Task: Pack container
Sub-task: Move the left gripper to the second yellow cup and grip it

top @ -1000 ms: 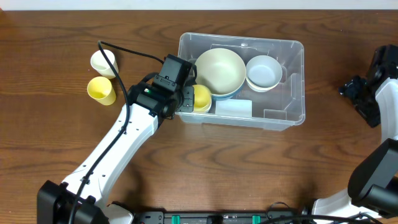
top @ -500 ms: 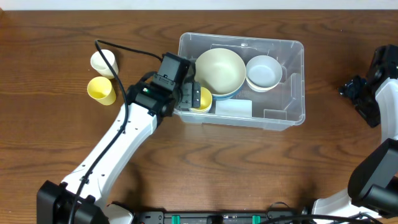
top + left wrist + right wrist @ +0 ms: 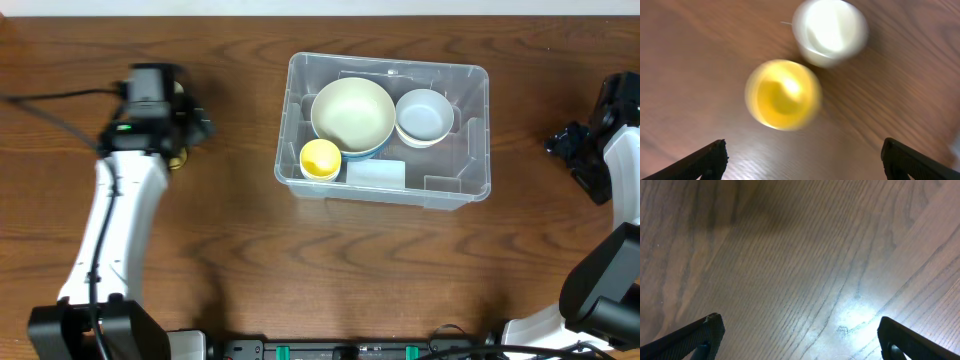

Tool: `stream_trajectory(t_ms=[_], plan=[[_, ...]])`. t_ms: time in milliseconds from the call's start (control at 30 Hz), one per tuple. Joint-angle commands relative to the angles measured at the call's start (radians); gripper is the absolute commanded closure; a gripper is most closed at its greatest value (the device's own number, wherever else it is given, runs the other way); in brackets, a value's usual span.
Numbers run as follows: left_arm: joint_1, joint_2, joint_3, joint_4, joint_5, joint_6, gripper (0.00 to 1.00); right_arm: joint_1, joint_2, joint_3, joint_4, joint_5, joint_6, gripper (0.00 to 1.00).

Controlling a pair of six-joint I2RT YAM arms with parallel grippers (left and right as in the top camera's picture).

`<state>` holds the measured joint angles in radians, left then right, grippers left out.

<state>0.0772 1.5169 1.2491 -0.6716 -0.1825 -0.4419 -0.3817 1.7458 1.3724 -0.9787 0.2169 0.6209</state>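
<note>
The left gripper grabs the yellow cup by its open rim (image 3: 178,158) next, pinching one side of the cup. This leaves the cup's base free to pack into the container (image 3: 470,160).
The clear plastic container (image 3: 470,160) stands at mid-table. In it are a big cream bowl (image 3: 352,113) nested in a blue one, a white bowl (image 3: 424,113), a yellow cup (image 3: 320,158) and a white block (image 3: 375,173). My left gripper (image 3: 182,128) hovers at the far left, covering most of the two loose cups in the overhead view. In the blurred left wrist view, a yellow cup (image 3: 783,95) and a white cup (image 3: 831,31) stand upright on the wood ahead of the open, empty left gripper (image 3: 802,160). The right gripper (image 3: 800,340) is open over bare wood.
The right arm (image 3: 600,150) rests at the table's right edge, well apart from the container. A black cable (image 3: 60,95) runs from the left wrist toward the left edge. The table is dark wood.
The left gripper opened and let go of a yellow cup inside the container's front left corner, then swung left to above the two loose cups. The right arm stayed still.
</note>
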Motion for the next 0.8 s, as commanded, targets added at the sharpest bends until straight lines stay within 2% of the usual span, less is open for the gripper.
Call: stream_trajectory(t_ms=[0, 433, 700, 733, 767], plan=[[0.074, 0.020, 0.029, -0.001, 0.038, -0.051, 0.02, -0.005, 0.003, -0.002, -0.001, 0.009, 0.014, 0.01], [0.119, 0.263, 0.029, -0.023, 0.075, -0.137, 0.02, -0.005, 0.003, -0.002, -0.001, 0.009, 0.014, 0.01], [0.119, 0.301, 0.029, -0.023, 0.079, -0.141, 0.01, -0.005, 0.003, -0.002, -0.001, 0.009, 0.014, 0.01], [0.119, 0.301, 0.029, -0.023, 0.079, -0.140, 0.05, -0.005, 0.003, -0.002, -0.001, 0.009, 0.014, 0.01], [0.119, 0.301, 0.029, -0.023, 0.079, -0.140, 0.13, -0.005, 0.003, -0.002, -0.001, 0.009, 0.014, 0.01]])
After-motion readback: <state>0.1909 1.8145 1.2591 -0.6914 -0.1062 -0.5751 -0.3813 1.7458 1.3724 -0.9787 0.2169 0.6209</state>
